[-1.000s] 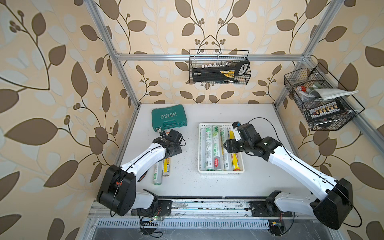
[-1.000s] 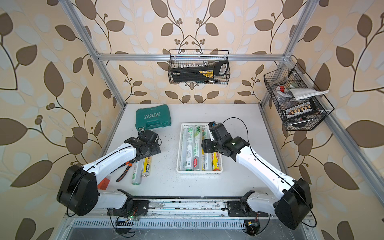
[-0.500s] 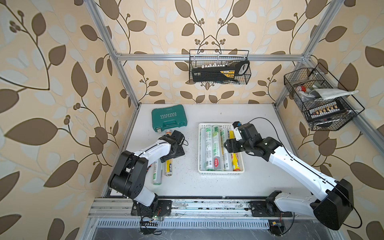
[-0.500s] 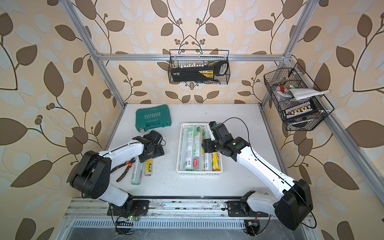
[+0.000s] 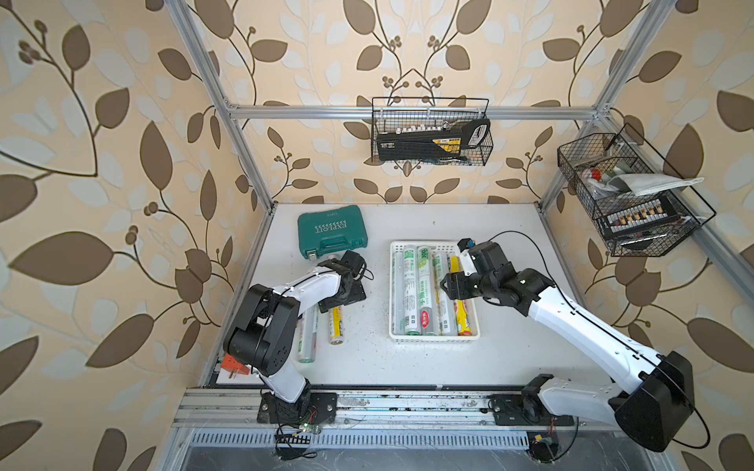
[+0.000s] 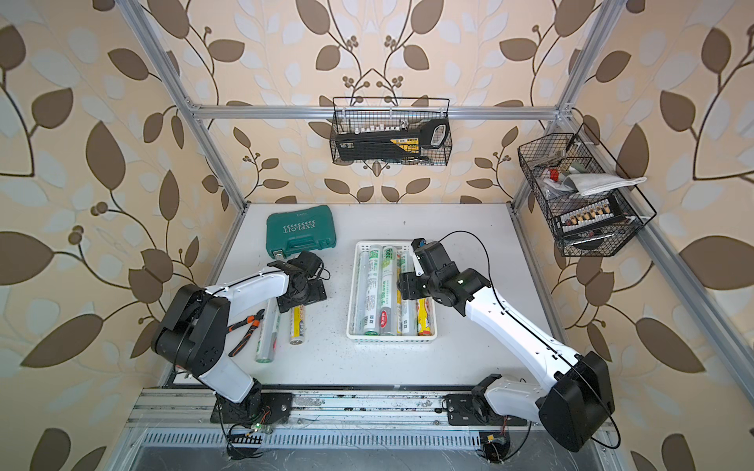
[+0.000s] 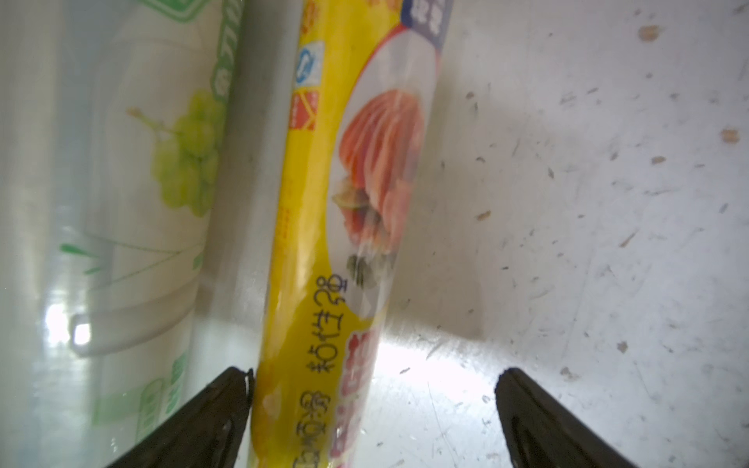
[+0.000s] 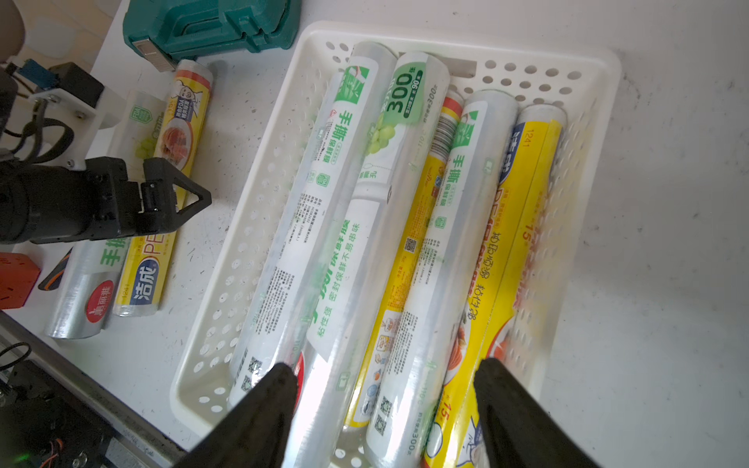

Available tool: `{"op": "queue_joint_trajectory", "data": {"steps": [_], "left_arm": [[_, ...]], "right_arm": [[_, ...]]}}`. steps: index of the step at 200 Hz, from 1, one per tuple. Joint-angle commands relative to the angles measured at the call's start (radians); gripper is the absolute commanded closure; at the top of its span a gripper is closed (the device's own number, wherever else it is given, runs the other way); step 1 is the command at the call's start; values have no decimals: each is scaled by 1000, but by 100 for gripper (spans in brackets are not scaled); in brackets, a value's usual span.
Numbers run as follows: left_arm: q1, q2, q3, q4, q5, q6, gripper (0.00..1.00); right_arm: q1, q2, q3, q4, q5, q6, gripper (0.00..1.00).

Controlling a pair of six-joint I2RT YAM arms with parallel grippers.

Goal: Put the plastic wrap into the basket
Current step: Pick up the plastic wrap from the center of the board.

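My left gripper will next grab the yellow roll of plastic wrap around its middle, across its long sides. Then it will lay the roll lengthwise into the basket.
The white basket (image 5: 432,337) (image 8: 259,194) stands mid-table in both top views and holds several rolls of plastic wrap (image 5: 424,285) (image 8: 352,227) lying side by side. Left of it, two rolls lie on the table: a yellow one (image 5: 336,326) (image 7: 324,243) and a silver-green one (image 5: 308,338) (image 7: 142,202). My left gripper (image 7: 373,377) is open and low over the yellow roll. That roll lies against one finger, with a wide gap to the other. My right gripper (image 8: 385,372) hangs open above the rolls in the basket, gripping nothing.
A teal tool case (image 5: 331,236) lies at the back left, close to the far ends of the loose rolls. Pliers (image 6: 247,330) and an orange object (image 5: 234,365) sit by the left arm's base. Black wire baskets hang on the back wall (image 5: 432,134) and the right wall (image 5: 628,195).
The left arm has folded up at the elbow, and its gripper has moved to the right, pushing the yellow roll away from the silver-green one. The right arm has stayed still.
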Motion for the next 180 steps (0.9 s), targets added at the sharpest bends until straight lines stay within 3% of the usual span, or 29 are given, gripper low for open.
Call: {"op": "queue_joint_trajectory", "data": {"steps": [1,76,110,180], "left_arm": [[12,13,40,-20,-25,28,1],[33,69,75,0,-17,37,2],[35,102,107,-27,-28,51,20],[33,115,94,12,41,60,47]], "right_arm": [[-6,-7,-17,1,-15,-14,28],[-29,-10,-27,1,-30,-22,28],[-39,-7,-30,3,-38,-22,28],[-46,-1,-30,2,-48,-20,28]]}}
